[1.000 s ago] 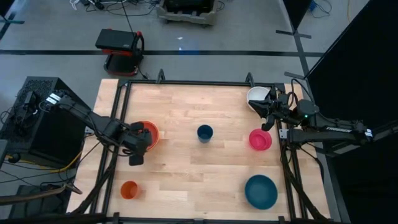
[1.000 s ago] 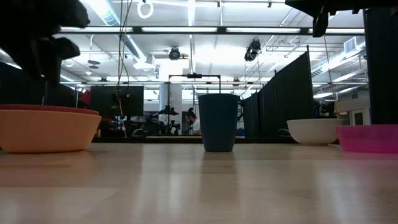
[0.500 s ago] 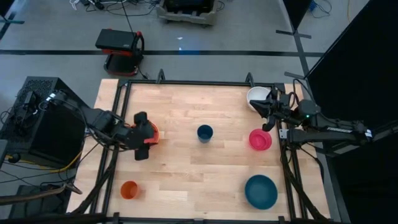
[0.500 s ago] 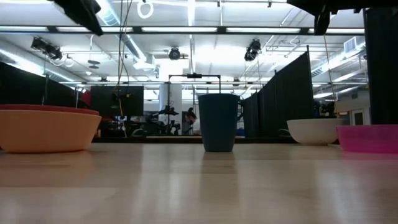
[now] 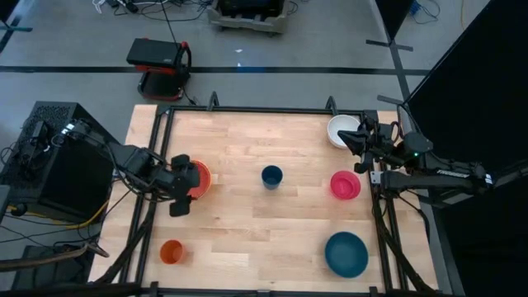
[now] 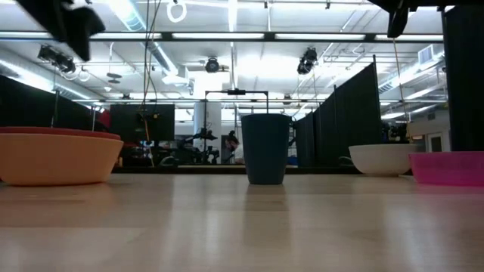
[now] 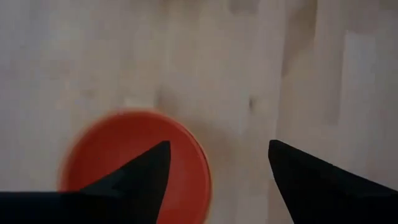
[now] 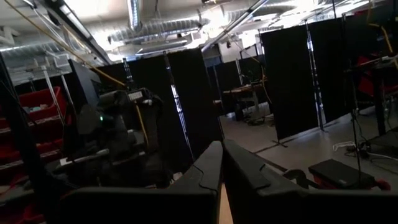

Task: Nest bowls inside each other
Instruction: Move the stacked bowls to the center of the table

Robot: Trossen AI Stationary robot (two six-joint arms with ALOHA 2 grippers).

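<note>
The nested pair of bowls needs to come toward the middle for stacking. My left gripper should next pick up the red-orange bowl by its rim.
The red-orange bowl sits inside the yellow-orange bowl at the table's left, with its rim showing above the yellow one. My left gripper hangs open above the table, over the near edge of this pair. The white bowl stands at the far right, the magenta-pink bowl nearer than it, and the teal bowl at the near right. Raised beside the white bowl, my right gripper is shut and holds nothing.
A small dark-blue cup stands upright at the table's middle. A small orange cup stands at the near left. A black frame rail runs around the table's edges. Bare wood lies between the middle cup and the near edge.
My left gripper has risen from just above the stacked red-orange and yellow-orange bowls; in the low view it has climbed to the picture's top. The bowls have stayed where they were.
</note>
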